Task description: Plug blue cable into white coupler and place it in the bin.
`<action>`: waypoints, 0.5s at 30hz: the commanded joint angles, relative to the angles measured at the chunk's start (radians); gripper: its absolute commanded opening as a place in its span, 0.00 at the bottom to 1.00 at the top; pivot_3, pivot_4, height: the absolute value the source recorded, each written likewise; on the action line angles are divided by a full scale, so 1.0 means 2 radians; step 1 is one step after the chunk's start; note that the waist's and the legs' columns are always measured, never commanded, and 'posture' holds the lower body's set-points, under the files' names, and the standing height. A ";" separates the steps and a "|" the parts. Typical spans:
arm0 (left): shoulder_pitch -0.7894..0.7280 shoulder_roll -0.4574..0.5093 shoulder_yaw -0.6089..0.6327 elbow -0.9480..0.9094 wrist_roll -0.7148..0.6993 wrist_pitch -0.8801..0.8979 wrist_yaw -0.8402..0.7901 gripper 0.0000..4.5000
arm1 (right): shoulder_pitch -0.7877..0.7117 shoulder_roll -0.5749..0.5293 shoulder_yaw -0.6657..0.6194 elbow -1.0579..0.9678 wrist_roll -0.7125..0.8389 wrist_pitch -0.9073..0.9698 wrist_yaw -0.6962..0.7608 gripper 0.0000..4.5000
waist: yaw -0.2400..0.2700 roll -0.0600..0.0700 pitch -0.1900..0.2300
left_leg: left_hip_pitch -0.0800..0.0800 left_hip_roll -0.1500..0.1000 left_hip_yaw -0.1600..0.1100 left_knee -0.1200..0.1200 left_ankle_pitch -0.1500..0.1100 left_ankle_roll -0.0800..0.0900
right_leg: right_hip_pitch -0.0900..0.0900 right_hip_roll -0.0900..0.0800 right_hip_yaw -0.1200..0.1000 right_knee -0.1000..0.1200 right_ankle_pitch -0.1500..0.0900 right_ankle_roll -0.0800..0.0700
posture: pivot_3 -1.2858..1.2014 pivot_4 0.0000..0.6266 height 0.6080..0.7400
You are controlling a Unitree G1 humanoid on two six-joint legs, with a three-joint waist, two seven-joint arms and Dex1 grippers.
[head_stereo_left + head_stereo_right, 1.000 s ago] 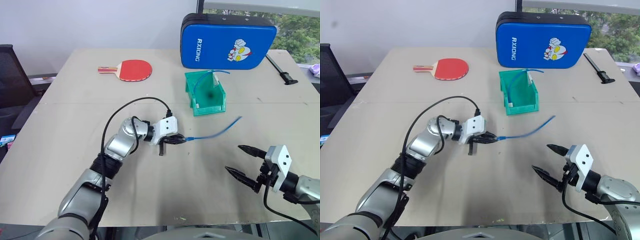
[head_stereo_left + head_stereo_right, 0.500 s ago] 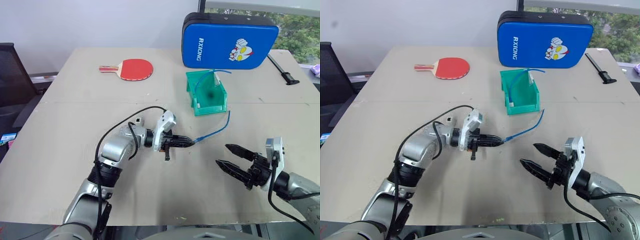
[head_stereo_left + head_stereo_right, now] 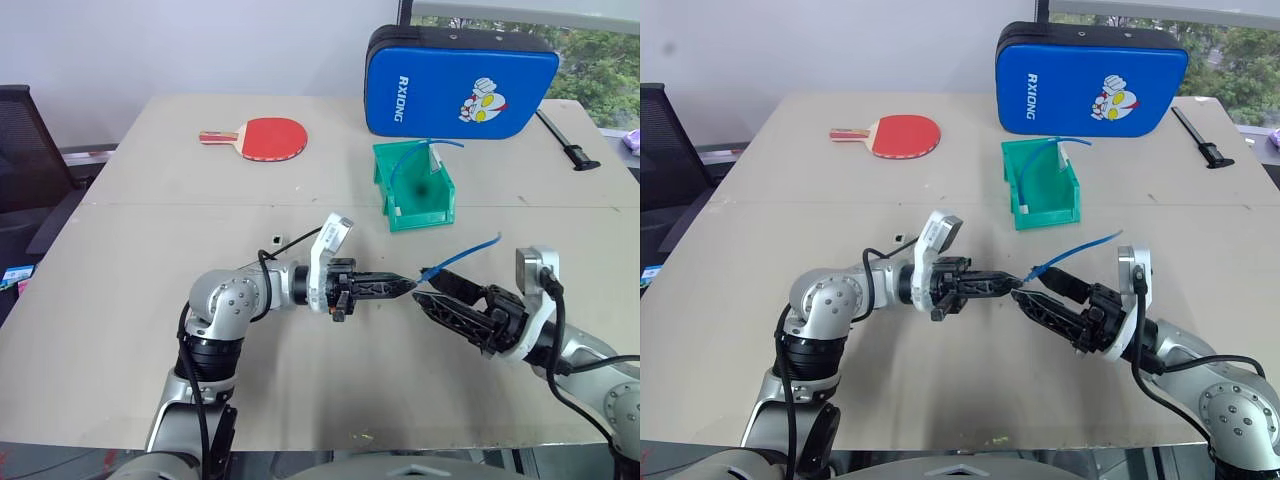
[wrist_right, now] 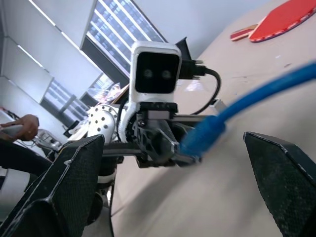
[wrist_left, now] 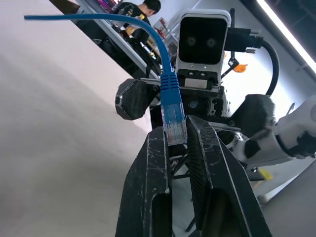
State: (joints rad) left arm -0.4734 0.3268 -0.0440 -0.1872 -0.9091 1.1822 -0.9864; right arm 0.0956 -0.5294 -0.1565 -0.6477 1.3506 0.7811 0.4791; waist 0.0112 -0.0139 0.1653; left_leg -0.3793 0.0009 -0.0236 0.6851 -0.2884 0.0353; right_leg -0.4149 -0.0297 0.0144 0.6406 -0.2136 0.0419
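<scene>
The left gripper's fingers cover the clear plug, so the right gripper should next grab the blue cable just behind those fingers, by its exposed boot [image 3: 428,274].
My left gripper [image 3: 405,284] is held above the middle of the table, pointing right and shut on the clear plug [image 5: 174,123] of the blue cable [image 3: 465,250]. The cable's free end curves up and to the right. Facing it from the right, my right gripper [image 3: 428,285] is open, with its two fingers on either side of the cable just past the plug. A tiny white block, the white coupler [image 3: 274,239], lies on the table behind my left forearm. The teal bin [image 3: 385,185] stands farther back with another thin blue cable [image 3: 405,155] arched inside it.
A red table tennis paddle [image 3: 265,138] lies at the back left. A big blue padded case [image 3: 455,82] stands behind the bin, and a black tool [image 3: 565,140] lies at the back right. A black chair [image 3: 25,150] is off the table's left edge.
Both grippers rose and came together over the table's middle. The left one rolled with the plug in it. The right one swung left until its open fingers flank the cable.
</scene>
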 commanded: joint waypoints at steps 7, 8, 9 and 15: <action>-0.001 0.004 -0.003 -0.011 -0.024 -0.008 0.002 0.00 | -0.007 -0.001 0.005 -0.021 0.029 -0.007 -0.009 0.17 | 0.000 0.000 0.000 | 0.000 0.000 0.000 0.000 0.000 0.000 | 0.000 0.000 0.000 0.000 -0.001 -0.002 | 0.52 0.24 1.00; -0.001 0.004 -0.003 -0.010 -0.025 -0.008 0.002 0.00 | -0.006 -0.001 0.007 -0.022 0.029 -0.007 -0.009 0.11 | 0.000 0.000 0.000 | 0.000 0.000 0.000 0.000 0.000 0.000 | 0.000 0.000 0.000 0.000 -0.001 -0.002 | 0.52 0.24 1.00; -0.001 0.005 -0.004 -0.010 -0.025 -0.009 0.001 0.00 | -0.004 -0.001 0.008 -0.023 0.030 -0.007 -0.009 0.00 | 0.000 0.000 0.000 | 0.000 0.000 0.000 0.000 0.000 0.000 | 0.000 0.000 0.000 0.000 -0.001 -0.002 | 0.52 0.24 1.00; 0.006 0.013 -0.015 -0.016 -0.020 -0.032 -0.014 0.00 | -0.001 -0.004 0.011 -0.027 0.042 -0.006 -0.008 0.00 | 0.000 0.000 0.000 | 0.000 0.000 0.000 0.000 0.000 0.000 | 0.000 0.000 0.000 0.000 -0.001 -0.002 | 0.52 0.24 1.00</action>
State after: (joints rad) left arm -0.4651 0.3514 -0.0651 -0.1886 -0.9478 1.1457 -1.0124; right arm 0.0994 -0.5304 -0.1515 -0.6454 1.3924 0.7722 0.4481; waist 0.0111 -0.0139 0.1653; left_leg -0.3793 0.0009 -0.0233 0.6850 -0.2884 0.0353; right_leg -0.4150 -0.0298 0.0149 0.6405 -0.2157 0.0384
